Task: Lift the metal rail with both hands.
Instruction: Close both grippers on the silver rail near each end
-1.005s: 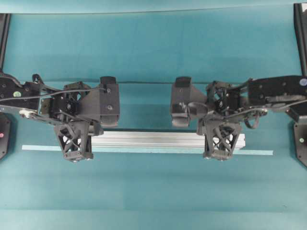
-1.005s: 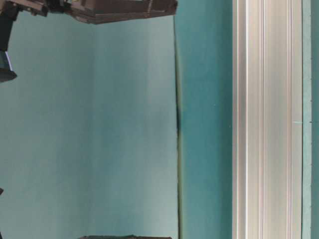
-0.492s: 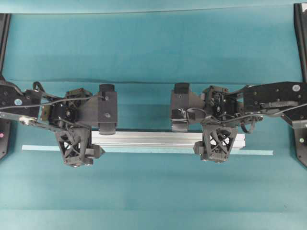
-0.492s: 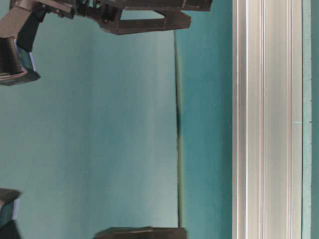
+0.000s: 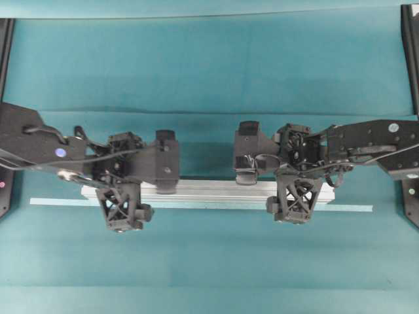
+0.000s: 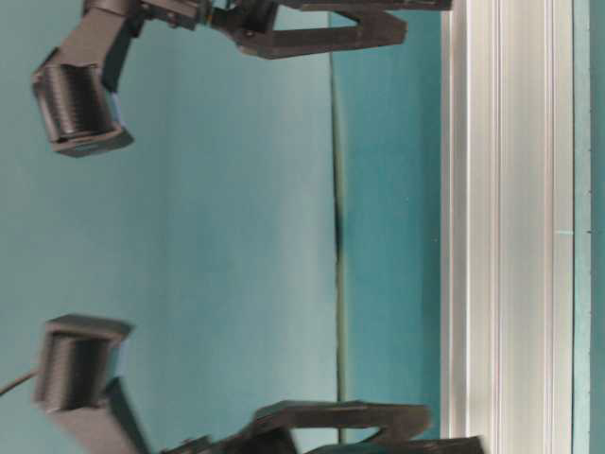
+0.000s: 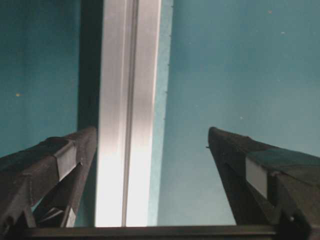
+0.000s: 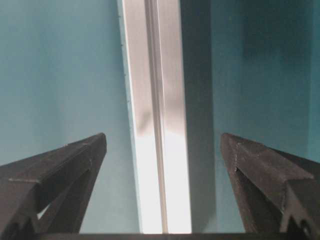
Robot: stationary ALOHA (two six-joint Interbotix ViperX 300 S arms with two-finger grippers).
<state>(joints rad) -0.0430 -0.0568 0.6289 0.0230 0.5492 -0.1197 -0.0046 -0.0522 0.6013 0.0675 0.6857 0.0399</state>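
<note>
My left gripper's fingers are above the metal rail's top [image 7: 127,115], so they would miss if I closed now. My left gripper needs to go down to the rail first and then close on it.
The metal rail [image 5: 209,190] lies on the teal table, running left to right. My left gripper [image 5: 124,196] is over its left part and my right gripper [image 5: 293,193] over its right part. In the left wrist view the rail [image 7: 129,115] runs between the open left gripper [image 7: 152,131], close to the left finger [image 7: 60,160] and far from the other. In the right wrist view the rail [image 8: 156,115] runs between the open right gripper [image 8: 163,136] with a gap on both sides. Neither gripper touches the rail. The rail also shows in the table-level view [image 6: 506,227].
A thin pale-teal tape strip [image 5: 353,208] lies along the rail's near side and sticks out past both ends. A fold line [image 5: 209,112] crosses the table cloth behind the arms. Black arm bases stand at the left edge [image 5: 5,190] and right edge [image 5: 411,196].
Both grippers have come down above the rail. The left arm has slid right along the rail, uncovering its left end. The rail has not moved.
</note>
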